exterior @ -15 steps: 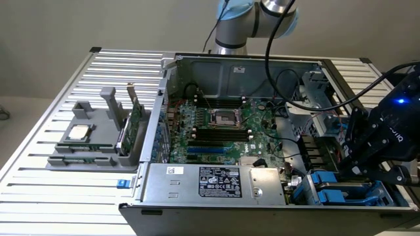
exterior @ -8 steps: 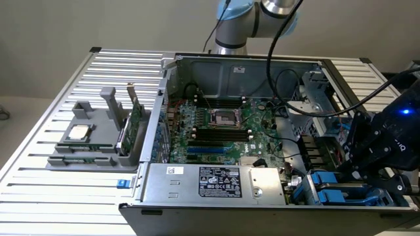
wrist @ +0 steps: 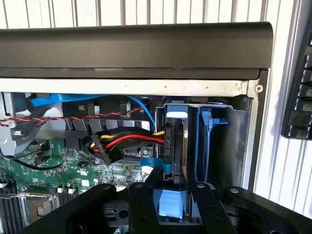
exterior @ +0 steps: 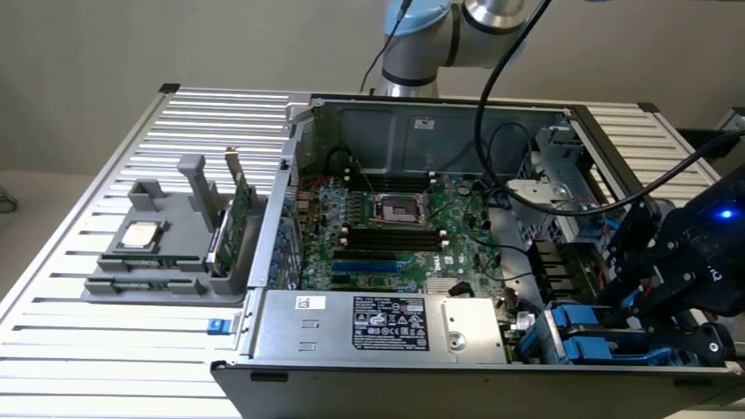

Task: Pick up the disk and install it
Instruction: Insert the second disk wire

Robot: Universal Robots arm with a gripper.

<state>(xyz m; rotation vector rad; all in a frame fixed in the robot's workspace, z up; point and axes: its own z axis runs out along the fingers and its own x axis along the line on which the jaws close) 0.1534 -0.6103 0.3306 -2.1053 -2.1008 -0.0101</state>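
Observation:
I need to lift my gripper away from the carrier's pale blue edge (wrist: pixel 170 203) next, since the disk already sits in the drive bay (wrist: pixel 224 156).
The disk (wrist: pixel 170 204) stands on edge in the drive bay at the case's front corner, its pale blue carrier edge showing between my fingers (wrist: pixel 144 204). My gripper (wrist: pixel 172 189) straddles that edge with a narrow gap on each side, so it is open and holds nothing. In the exterior view the gripper (exterior: pixel 652 319) hangs over the blue carriers (exterior: pixel 596 330) at the case's lower right corner. A second blue carrier (wrist: pixel 204 141) stands in the adjoining slot.
Red, yellow and black power cables (wrist: pixel 127 141) run to a connector beside the bay. The motherboard (exterior: pixel 396 236) and the power supply (exterior: pixel 390 325) lie in the open case. Outside it, a grey fixture (exterior: pixel 163 262) holds a processor chip (exterior: pixel 141 234) and a green card (exterior: pixel 239 223).

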